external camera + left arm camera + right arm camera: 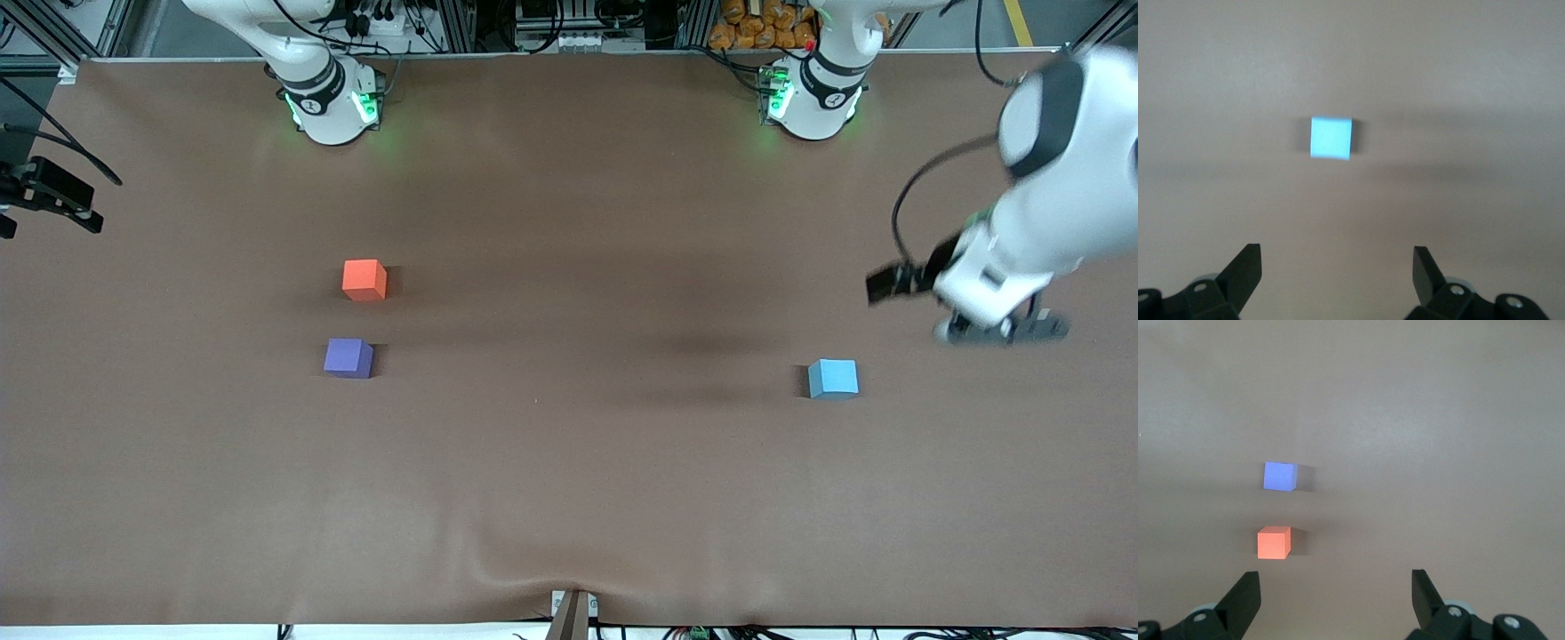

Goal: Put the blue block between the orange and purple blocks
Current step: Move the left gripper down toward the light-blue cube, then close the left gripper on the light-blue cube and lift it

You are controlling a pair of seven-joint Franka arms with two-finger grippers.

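Note:
My left gripper should next grab the sky-blue block (833, 379) by its opposite sides to place it between the orange and purple blocks.
The sky-blue block (833, 379) sits alone on the brown table toward the left arm's end; it also shows in the left wrist view (1331, 138). My left gripper (1009, 333) hangs open and empty above the table beside that block, not over it; its jaws (1338, 267) stand wide apart. The orange block (364, 280) and purple block (348, 358) sit close together toward the right arm's end, purple nearer the camera. My right gripper (1336, 590) is open and empty, high above the table with orange (1273, 543) and purple (1280, 476) in its view.
My right gripper, with its cables (49, 196), juts in at the table's edge at the right arm's end. A small clamp (572, 613) sits at the table's near edge. The brown cloth (569, 462) wrinkles slightly there.

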